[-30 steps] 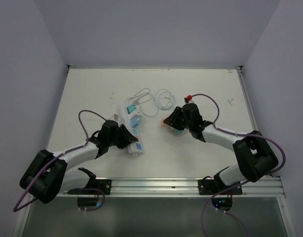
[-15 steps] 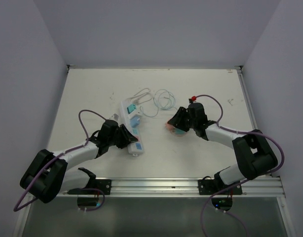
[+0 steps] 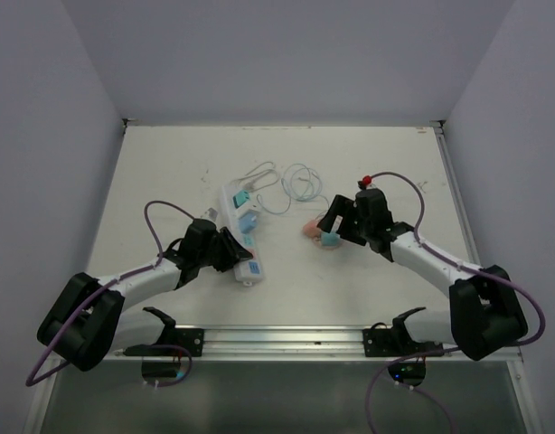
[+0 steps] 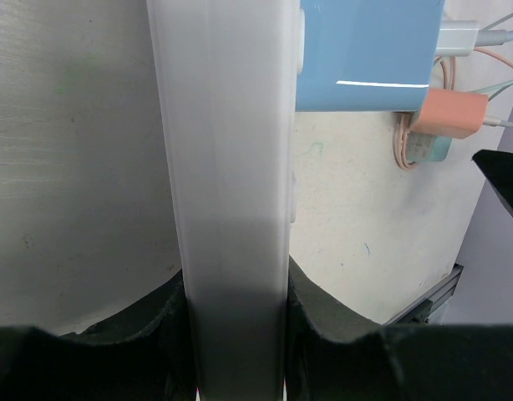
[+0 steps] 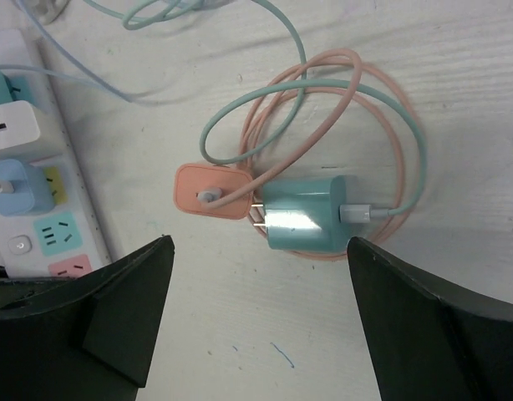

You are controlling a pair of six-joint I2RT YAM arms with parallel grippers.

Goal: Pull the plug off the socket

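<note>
I need to pull the blue plug off the socket, so I should next grab the plug by its body [image 3: 248, 222] [image 5: 23, 187], across the sides, with my right gripper.
The socket [image 3: 239, 226] is a long white power strip lying on the table. My left gripper [image 3: 230, 250] is shut across its near end, and the left wrist view shows the strip [image 4: 223, 167] clamped between both pads of that gripper [image 4: 236, 309]. A blue plug [image 4: 365, 54] still sits in the strip. The teal plug [image 5: 311, 224] lies loose on the table with its prongs bare, beside a pink plug [image 5: 213, 190] and inside their coiled cords. My right gripper [image 5: 259, 246] hangs open just short of them, holding nothing. From above, the teal plug [image 3: 328, 239] is at this gripper's [image 3: 334, 226] tips.
Thin white and teal cords [image 3: 286, 185] loop on the table behind the strip. In the right wrist view the strip [image 5: 48, 200] carries a white plug [image 5: 10, 129] and a blue plug [image 5: 16, 188]. Walls close the table on three sides.
My right gripper has opened, let go of the pink plug and drawn back to the right. The plug stays on the table. My left gripper has not moved.
</note>
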